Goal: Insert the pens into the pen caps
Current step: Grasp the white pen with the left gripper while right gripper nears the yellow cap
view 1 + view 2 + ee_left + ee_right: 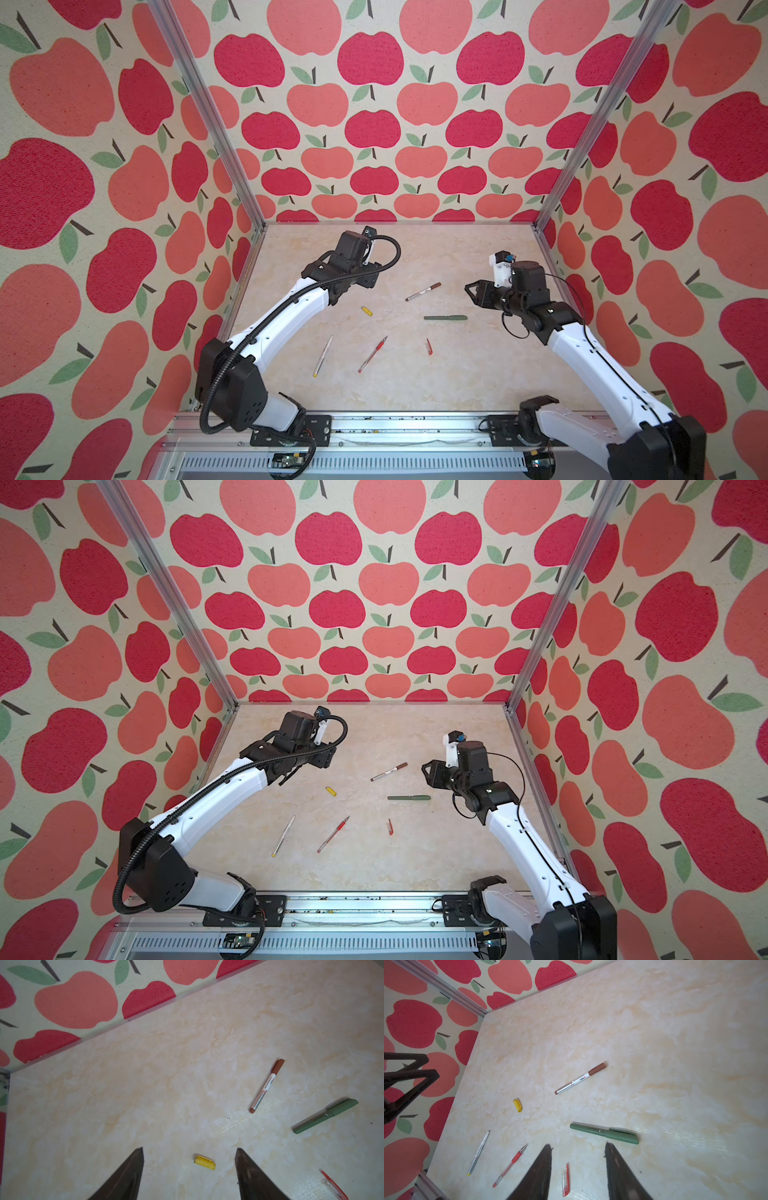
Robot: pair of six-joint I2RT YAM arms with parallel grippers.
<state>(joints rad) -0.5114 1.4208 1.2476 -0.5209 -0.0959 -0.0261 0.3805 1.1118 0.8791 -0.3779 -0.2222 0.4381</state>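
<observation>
My left gripper will next grab the white pen near its yellow end, so the pen's tip stays free to go into the yellow cap.
My left gripper hangs open and empty above the table, over the loose yellow cap. A white-silver pen wearing its brown cap lies near the middle. The dark green pen, with its cap on, lies to its right. My right gripper is open and empty, raised beside the green pen. The red cap with clip lies on the table below its fingers. An uncapped red pen and a white pen with a yellow end lie toward the front.
The marbled table is boxed in by apple-patterned walls and metal posts at the back corners. A metal rail with both arm bases runs along the front edge.
</observation>
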